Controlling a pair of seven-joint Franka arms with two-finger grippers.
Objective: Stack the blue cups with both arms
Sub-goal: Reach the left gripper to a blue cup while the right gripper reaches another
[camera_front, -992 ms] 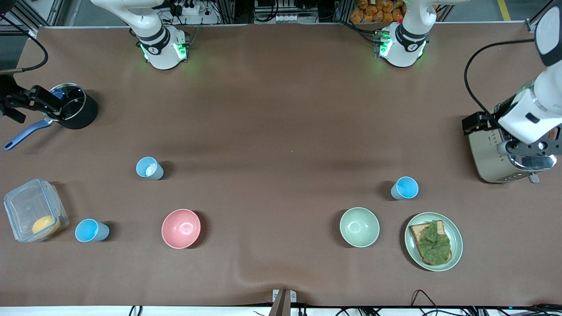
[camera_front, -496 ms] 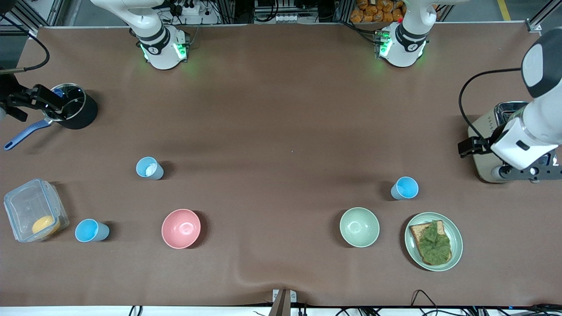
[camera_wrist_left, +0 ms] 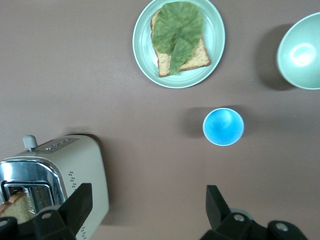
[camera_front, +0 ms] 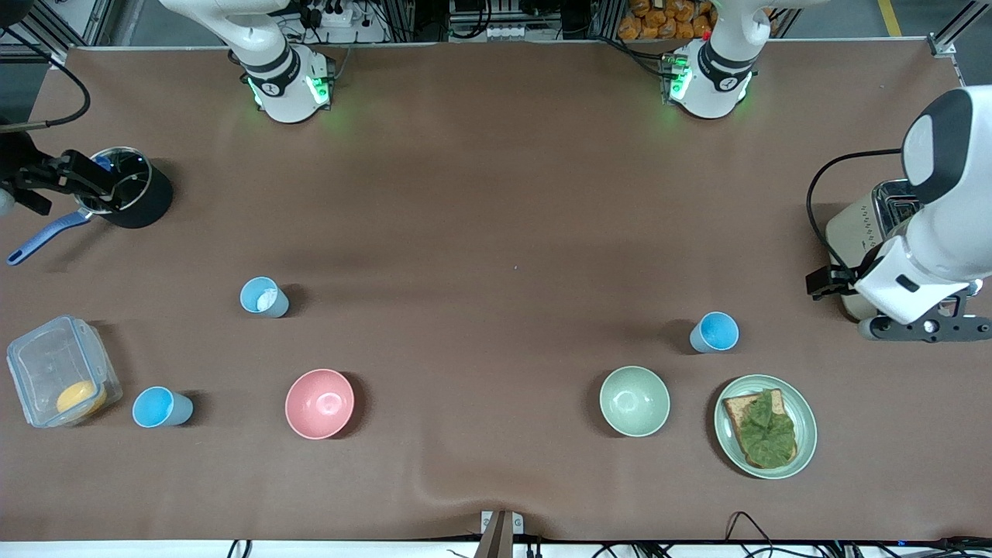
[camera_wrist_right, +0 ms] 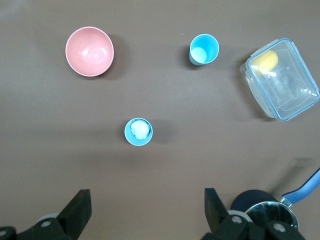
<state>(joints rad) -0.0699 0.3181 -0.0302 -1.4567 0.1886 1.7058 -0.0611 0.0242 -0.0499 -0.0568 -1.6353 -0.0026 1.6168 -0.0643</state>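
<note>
The paler blue cup holding the white lump needs to be gripped next by its rim [camera_front: 257, 280] [camera_wrist_right: 138, 119] with my right gripper, to stack the blue cups.
Three blue cups stand upright on the brown table. The paler blue cup [camera_front: 263, 297] holds a white lump and also shows in the right wrist view [camera_wrist_right: 138, 131]. A brighter blue cup [camera_front: 160, 408] stands beside the clear box, also seen in the right wrist view [camera_wrist_right: 204, 49]. The third blue cup [camera_front: 714, 332] stands by the plate and shows in the left wrist view [camera_wrist_left: 223, 126]. My left gripper [camera_front: 926, 329] [camera_wrist_left: 148, 210] is open and empty, in the air beside the toaster. My right gripper [camera_front: 50, 180] [camera_wrist_right: 147, 212] is open and empty, high up by the black pot.
A pink bowl [camera_front: 319, 403] and a green bowl [camera_front: 634, 401] stand nearer the front camera. A green plate [camera_front: 806, 434] bears toast with lettuce. A toaster [camera_front: 860, 232] stands at the left arm's end. A black pot [camera_front: 143, 203] and a clear box [camera_front: 58, 376] stand at the right arm's end.
My left gripper has moved off the toaster's top toward the front camera, closer to the third blue cup. My right gripper has barely shifted. The cups have not moved.
</note>
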